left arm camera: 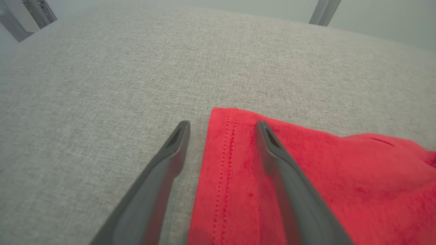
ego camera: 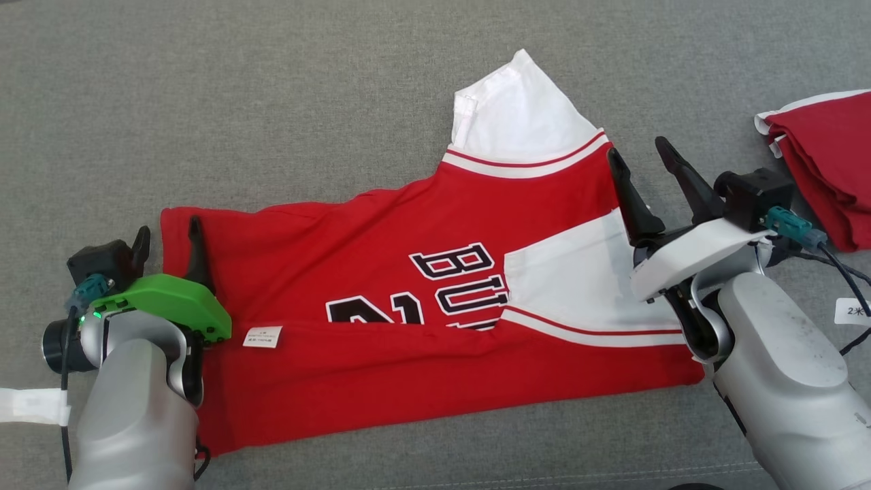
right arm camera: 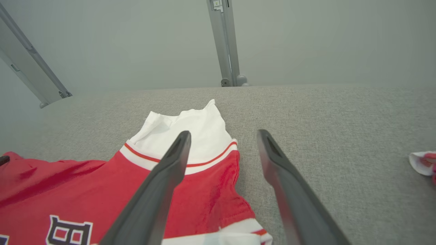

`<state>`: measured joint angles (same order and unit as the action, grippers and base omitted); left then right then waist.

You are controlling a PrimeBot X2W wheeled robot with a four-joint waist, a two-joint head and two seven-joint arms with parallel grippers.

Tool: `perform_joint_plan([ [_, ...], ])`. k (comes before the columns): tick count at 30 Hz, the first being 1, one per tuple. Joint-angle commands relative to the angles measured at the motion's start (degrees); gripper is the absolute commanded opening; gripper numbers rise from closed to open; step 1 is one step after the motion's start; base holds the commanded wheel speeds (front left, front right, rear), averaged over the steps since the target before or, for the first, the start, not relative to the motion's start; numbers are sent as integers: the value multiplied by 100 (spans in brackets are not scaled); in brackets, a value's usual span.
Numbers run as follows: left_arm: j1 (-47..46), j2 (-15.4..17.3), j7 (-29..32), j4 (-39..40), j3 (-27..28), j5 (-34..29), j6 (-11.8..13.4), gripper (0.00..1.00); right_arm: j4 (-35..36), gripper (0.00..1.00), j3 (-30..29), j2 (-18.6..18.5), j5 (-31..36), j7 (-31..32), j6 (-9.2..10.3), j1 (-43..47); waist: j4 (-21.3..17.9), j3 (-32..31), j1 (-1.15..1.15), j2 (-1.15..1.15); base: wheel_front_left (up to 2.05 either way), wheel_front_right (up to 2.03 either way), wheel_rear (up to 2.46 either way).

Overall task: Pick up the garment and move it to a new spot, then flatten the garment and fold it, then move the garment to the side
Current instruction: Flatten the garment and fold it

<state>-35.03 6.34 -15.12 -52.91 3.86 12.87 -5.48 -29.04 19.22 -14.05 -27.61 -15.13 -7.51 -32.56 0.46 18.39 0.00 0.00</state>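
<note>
Next, my right gripper grabs the jersey by its white sleeve beyond the sleeve's striped band (ego camera: 524, 107), to fold the jersey over its black lettering (ego camera: 462, 278).
The garment (ego camera: 381, 292) is a red jersey with white sleeves and black lettering, lying partly folded on the grey surface (ego camera: 238, 102). One white sleeve sticks up at the top and the near edge is folded over the lettering. My left gripper (ego camera: 168, 233) stands open at the garment's left hem (left arm camera: 224, 160), one finger over the red cloth and one over the grey surface, holding nothing. My right gripper (ego camera: 636, 155) is open above the garment's right edge (right arm camera: 211, 190), with nothing between its fingers.
A second red and white garment (ego camera: 827, 163) lies folded at the right edge of the surface, also glimpsed in the right wrist view (right arm camera: 424, 163). Metal frame posts (right arm camera: 224, 44) stand behind the far edge. A white tag (ego camera: 854, 311) lies by my right arm.
</note>
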Motion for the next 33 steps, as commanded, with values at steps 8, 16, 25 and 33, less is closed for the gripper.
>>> perform_joint_plan([
  [8,-449,92,2,-358,26,5,-48,21,38,100,233,-196,-104,0,5,-371,-33,316,0,0,0,0,0],
  [16,-657,-10,0,-83,-167,-115,-129,0,-581,100,759,-555,-292,191,6,-1397,253,508,0,0,0,0,0],
  [25,-896,-270,0,365,-583,-110,-193,0,-1783,100,1348,-714,-698,1604,5,-2865,871,892,0,0,0,0,0],
  [33,-921,-337,0,650,-1016,134,-201,0,-2415,100,1593,-708,-1010,2047,6,-3421,1237,1126,0,0,0,0,0],
])
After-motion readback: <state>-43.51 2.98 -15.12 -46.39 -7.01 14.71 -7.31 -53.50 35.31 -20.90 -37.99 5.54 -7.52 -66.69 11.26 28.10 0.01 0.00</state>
